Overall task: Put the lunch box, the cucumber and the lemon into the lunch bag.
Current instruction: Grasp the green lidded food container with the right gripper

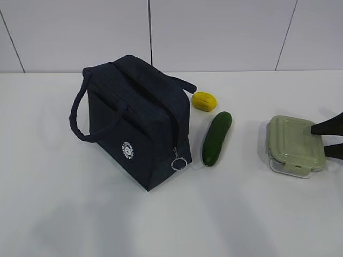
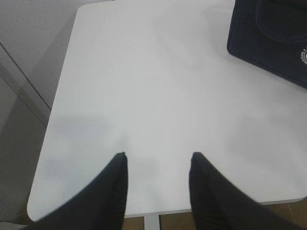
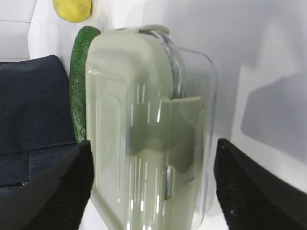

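Observation:
The right gripper grabs the lunch box by its short end (image 1: 317,145) next, to pack the lunch box into the lunch bag (image 1: 134,118).
The navy lunch bag (image 1: 134,118) stands left of centre, its ring pull (image 1: 179,163) hanging low at the near end. The dark green cucumber (image 1: 216,138) lies right of the bag, with the yellow lemon (image 1: 204,100) behind it. The lunch box (image 1: 293,144) with its sage-green lid sits at the right. My right gripper (image 1: 317,139) is open, one finger on each side of the box (image 3: 144,134). The right wrist view also shows the cucumber (image 3: 79,86), lemon (image 3: 73,9) and bag (image 3: 33,105). My left gripper (image 2: 159,155) is open and empty over bare table, the bag (image 2: 268,38) far ahead to its right.
The white table (image 1: 64,214) stands against a pale panelled wall. In the left wrist view the table's left edge (image 2: 60,86) and near edge (image 2: 158,211) are close to my left gripper. My left arm is outside the exterior view.

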Robot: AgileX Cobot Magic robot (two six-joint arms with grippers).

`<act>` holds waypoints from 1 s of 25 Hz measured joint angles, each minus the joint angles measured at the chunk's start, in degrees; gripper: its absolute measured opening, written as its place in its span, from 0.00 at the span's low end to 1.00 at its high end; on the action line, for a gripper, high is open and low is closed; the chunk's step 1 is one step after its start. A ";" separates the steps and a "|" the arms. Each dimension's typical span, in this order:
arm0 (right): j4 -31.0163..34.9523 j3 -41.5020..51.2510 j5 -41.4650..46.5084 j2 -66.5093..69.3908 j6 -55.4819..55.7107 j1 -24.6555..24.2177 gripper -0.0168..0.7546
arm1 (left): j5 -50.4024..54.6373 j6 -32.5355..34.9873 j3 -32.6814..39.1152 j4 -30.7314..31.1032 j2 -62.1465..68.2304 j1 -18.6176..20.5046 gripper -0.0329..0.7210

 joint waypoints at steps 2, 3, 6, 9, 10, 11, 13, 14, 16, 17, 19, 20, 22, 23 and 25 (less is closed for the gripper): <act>0.05 0.00 0.00 0.00 0.00 0.00 0.78 | 0.00 0.00 0.00 0.00 0.00 0.00 0.45; 0.05 0.00 0.00 0.00 0.00 0.00 0.78 | 0.00 0.00 0.00 0.00 0.00 0.00 0.45; 0.15 0.00 0.00 0.00 -0.10 0.00 0.78 | 0.00 0.00 0.00 0.00 0.00 0.00 0.45; 0.13 0.00 0.00 0.00 -0.10 0.00 0.78 | 0.00 0.00 0.00 0.00 0.00 0.00 0.45; 0.13 0.00 0.00 0.00 -0.10 0.00 0.78 | 0.00 0.00 0.00 0.00 0.00 0.00 0.45; 0.13 0.00 0.00 0.00 -0.10 0.00 0.78 | 0.00 0.00 0.00 0.00 0.00 0.00 0.45; 0.13 0.00 0.00 0.00 -0.10 0.00 0.78 | 0.00 0.00 0.00 0.00 -0.02 0.00 0.45; 0.13 0.00 0.00 0.00 -0.10 0.00 0.78 | 0.00 0.00 0.00 0.00 -0.02 0.00 0.45; 0.13 0.00 0.00 0.00 -0.10 0.00 0.78 | 0.00 0.00 0.00 0.00 -0.02 0.00 0.45; 0.13 0.00 0.00 0.00 -0.10 0.00 0.78 | 0.00 0.00 0.00 0.00 -0.02 0.00 0.45; 0.13 0.00 0.00 0.00 -0.10 0.00 0.78 | 0.00 0.00 0.00 0.00 -0.02 0.00 0.45; 0.13 0.00 0.00 0.00 -0.20 0.00 0.78 | 0.00 0.00 0.00 0.00 -0.02 0.00 0.45; 0.13 0.00 0.00 0.00 -0.20 0.00 0.78 | 0.00 0.00 0.00 0.00 -0.02 0.00 0.45; 0.13 0.00 0.00 0.00 -0.20 0.00 0.78 | 0.00 0.00 0.00 0.00 -0.02 0.00 0.45; 0.13 0.00 0.00 0.00 -0.20 0.00 0.78 | 0.00 0.00 0.00 0.00 -0.02 0.00 0.45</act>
